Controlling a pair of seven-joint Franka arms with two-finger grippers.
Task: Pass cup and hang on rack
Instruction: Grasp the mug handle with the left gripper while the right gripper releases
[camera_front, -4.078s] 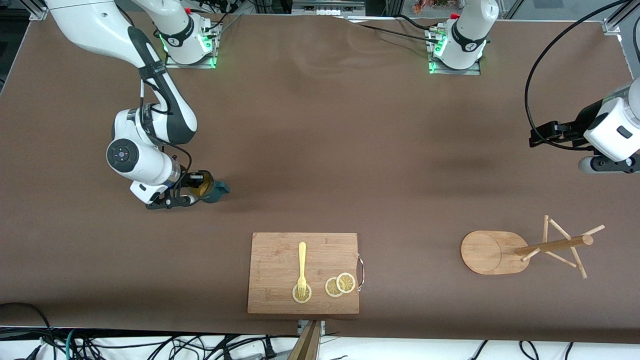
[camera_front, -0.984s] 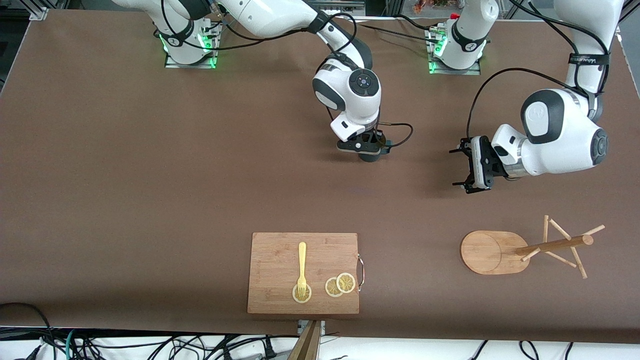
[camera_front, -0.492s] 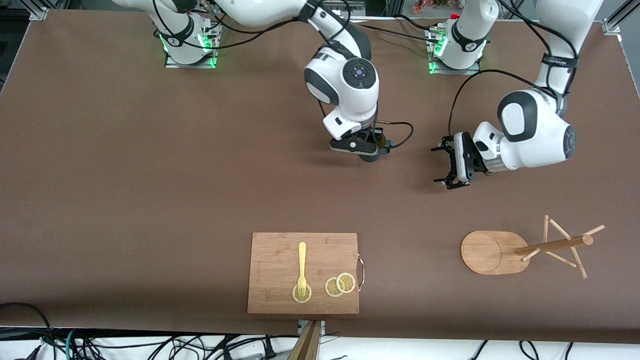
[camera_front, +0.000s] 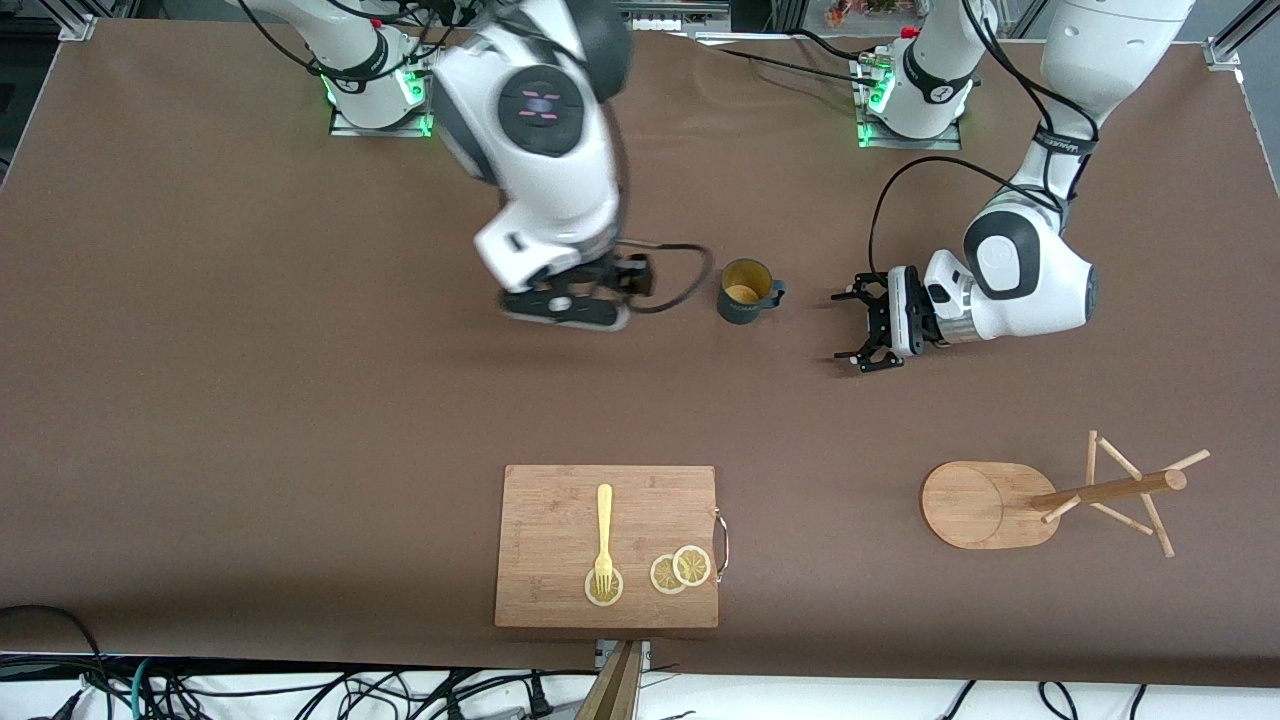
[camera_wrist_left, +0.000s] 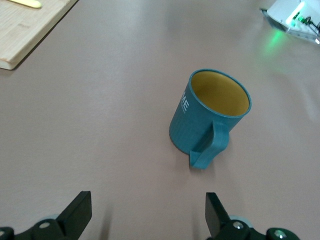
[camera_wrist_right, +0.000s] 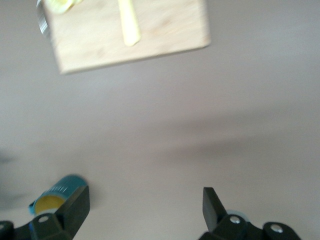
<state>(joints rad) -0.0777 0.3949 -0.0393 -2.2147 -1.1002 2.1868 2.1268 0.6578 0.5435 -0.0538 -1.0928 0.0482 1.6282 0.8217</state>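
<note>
My left gripper grabs the cup by its handle (camera_front: 775, 292) (camera_wrist_left: 212, 146) next, to hang the cup on the rack.
The cup (camera_front: 745, 290), dark teal with a yellow inside, stands upright and free on the brown table, its handle toward the left arm's end. My right gripper (camera_front: 570, 310) is open and empty, up over the table beside the cup toward the right arm's end. The cup shows at the edge of the right wrist view (camera_wrist_right: 54, 194). My left gripper (camera_front: 848, 328) is open and empty, low beside the cup toward the left arm's end, apart from it. In the left wrist view the cup (camera_wrist_left: 210, 117) lies ahead of my left gripper (camera_wrist_left: 147, 215), handle facing it. The rack (camera_front: 985, 505) stands nearer the front camera.
A wooden cutting board (camera_front: 607, 545) with a yellow fork (camera_front: 603, 535) and lemon slices (camera_front: 680, 570) lies near the front edge. It also shows in the right wrist view (camera_wrist_right: 165, 30) and in the left wrist view (camera_wrist_left: 25, 30). The arm bases stand along the back edge.
My right gripper has let go of the cup, left it standing on the table, and moved up and away toward the right arm's end. My left gripper has moved closer to the cup.
</note>
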